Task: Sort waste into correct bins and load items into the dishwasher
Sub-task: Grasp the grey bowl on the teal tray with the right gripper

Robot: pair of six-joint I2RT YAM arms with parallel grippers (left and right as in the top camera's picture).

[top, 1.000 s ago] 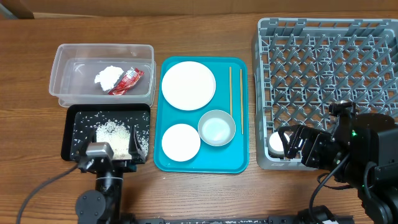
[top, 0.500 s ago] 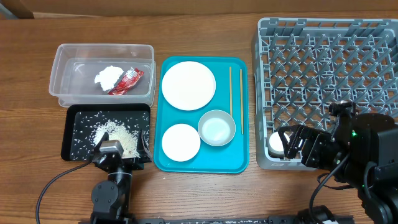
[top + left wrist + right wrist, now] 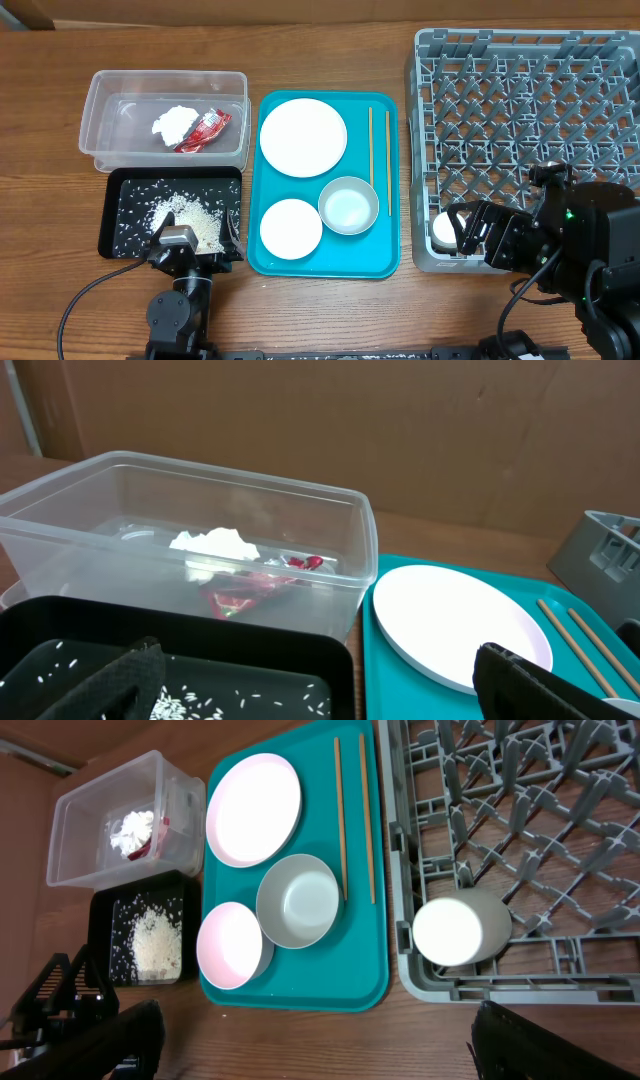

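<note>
Next, my right gripper reaches the bowl [image 3: 349, 206] and grabs its rim on the rack-facing side. The bowl's base stays free to load among the pegs.
The clear tub [image 3: 166, 122] holds the white tissue [image 3: 175, 122] and red wrapper [image 3: 205, 130]; both show through its wall in the left wrist view [image 3: 215, 545]. The black tray [image 3: 125, 185] holds rice scraps [image 3: 190, 215]. The teal tray [image 3: 325, 262] carries a large plate [image 3: 303, 137], two bowls [image 3: 349, 206] and two chopsticks [image 3: 371, 140]. A small cup [image 3: 444, 231] lies in the grey rack [image 3: 530, 120] at its front left corner. My left gripper [image 3: 182, 244] is open and empty over the black tray's front edge. My right gripper [image 3: 475, 235] is open and empty by the cup.
The wooden table [image 3: 50, 220] surrounds everything. The rack's upright pegs fill the far right. A brown wall [image 3: 400, 430] stands behind the tub in the left wrist view.
My left gripper shifted a little to the right along the black tray's front edge between the earliest frame and now. The right arm has not moved.
</note>
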